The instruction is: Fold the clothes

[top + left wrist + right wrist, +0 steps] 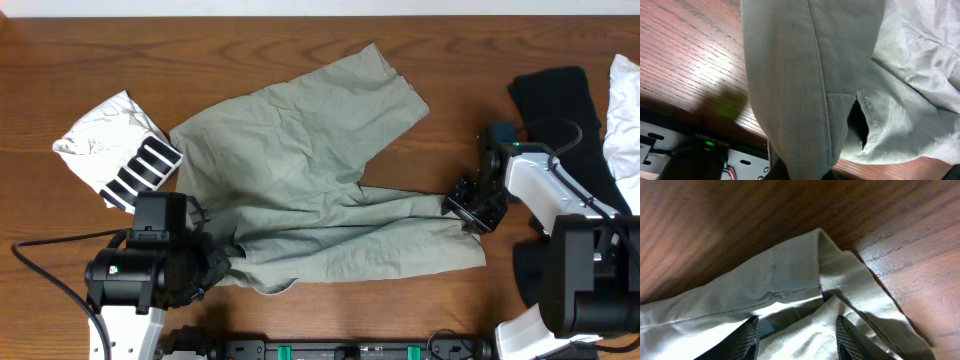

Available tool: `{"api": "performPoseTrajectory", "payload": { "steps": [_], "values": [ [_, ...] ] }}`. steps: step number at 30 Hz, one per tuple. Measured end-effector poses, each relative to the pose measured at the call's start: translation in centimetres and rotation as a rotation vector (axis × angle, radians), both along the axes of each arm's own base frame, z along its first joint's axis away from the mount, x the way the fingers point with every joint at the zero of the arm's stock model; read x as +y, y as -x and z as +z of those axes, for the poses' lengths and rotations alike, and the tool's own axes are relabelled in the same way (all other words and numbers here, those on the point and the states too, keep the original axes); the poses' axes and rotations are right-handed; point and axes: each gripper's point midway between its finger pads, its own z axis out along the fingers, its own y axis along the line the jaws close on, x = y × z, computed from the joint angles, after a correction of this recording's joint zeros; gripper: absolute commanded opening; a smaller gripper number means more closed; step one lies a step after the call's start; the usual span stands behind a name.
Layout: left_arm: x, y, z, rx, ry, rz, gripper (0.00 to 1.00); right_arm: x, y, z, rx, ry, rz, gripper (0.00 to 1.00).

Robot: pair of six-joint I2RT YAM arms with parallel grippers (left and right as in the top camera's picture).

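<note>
I will next grab the grey-green trousers [300, 170] with my right gripper by the hem of the front leg [462, 222], to fold the front leg over the other.
Grey-green trousers [300, 170] lie spread on the wooden table, one leg pointing to the far right and the other lying along the front. My left gripper [215, 262] is at the front left corner of the trousers. In the left wrist view the trousers [790, 75] run in a bunched fold down into the left gripper [805, 172], which is shut on them. My right gripper [468, 210] is at the hem of the front leg. In the right wrist view the right gripper's [799, 335] fingers stand apart, with the hem [780, 275] lying between them.
A crumpled white cloth with black stripes [115, 150] lies at the left. A black garment [560, 110] and a white garment [625, 100] lie at the far right, behind the right arm. The arm bases stand along the front edge.
</note>
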Motion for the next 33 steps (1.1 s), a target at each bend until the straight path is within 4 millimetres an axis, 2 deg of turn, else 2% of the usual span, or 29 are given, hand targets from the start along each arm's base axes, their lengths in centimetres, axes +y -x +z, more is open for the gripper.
{"api": "performPoseTrajectory", "payload": {
  "steps": [2, 4, 6, 8, 18, 22, 24, 26, 29, 33],
  "values": [
    [0.0, 0.0, 0.0, 0.000, 0.000, 0.000, 0.07, 0.0, 0.5, -0.4, 0.011, 0.001, -0.008, 0.43],
    [0.0, 0.0, 0.0, 0.000, -0.002, -0.003, 0.07, 0.0, 0.9, -0.7, 0.021, 0.003, -0.014, 0.35],
    [0.1, 0.0, 0.0, -0.001, -0.005, -0.006, 0.07, -0.2, 1.2, -0.7, 0.026, 0.014, -0.023, 0.15],
    [0.1, 0.0, 0.0, 0.000, -0.005, -0.006, 0.07, -0.4, 1.5, -0.8, 0.035, 0.024, -0.024, 0.01],
    [0.1, 0.1, 0.0, 0.000, -0.007, -0.013, 0.06, -0.4, 1.9, -0.7, 0.045, 0.025, -0.032, 0.01],
    [0.1, 0.1, 0.0, -0.001, -0.008, -0.020, 0.06, -0.5, 2.5, 0.4, 0.060, 0.032, -0.010, 0.01],
    [0.1, 0.1, 0.0, -0.002, -0.010, -0.029, 0.06, -0.8, 1.6, 2.2, 0.006, 0.047, 0.009, 0.01],
    [0.1, 0.2, 0.0, 0.000, -0.012, -0.039, 0.06, -1.2, -0.5, 5.2, -0.107, 0.069, 0.026, 0.01],
    [0.1, 0.3, -0.1, 0.004, -0.012, -0.046, 0.06, -1.7, -3.9, 11.0, -0.329, 0.104, 0.048, 0.01],
    [-0.4, 0.8, -0.1, 0.024, 0.012, -0.055, 0.06, -2.4, -5.5, 17.8, -0.543, 0.129, 0.059, 0.01]
  ]
}}
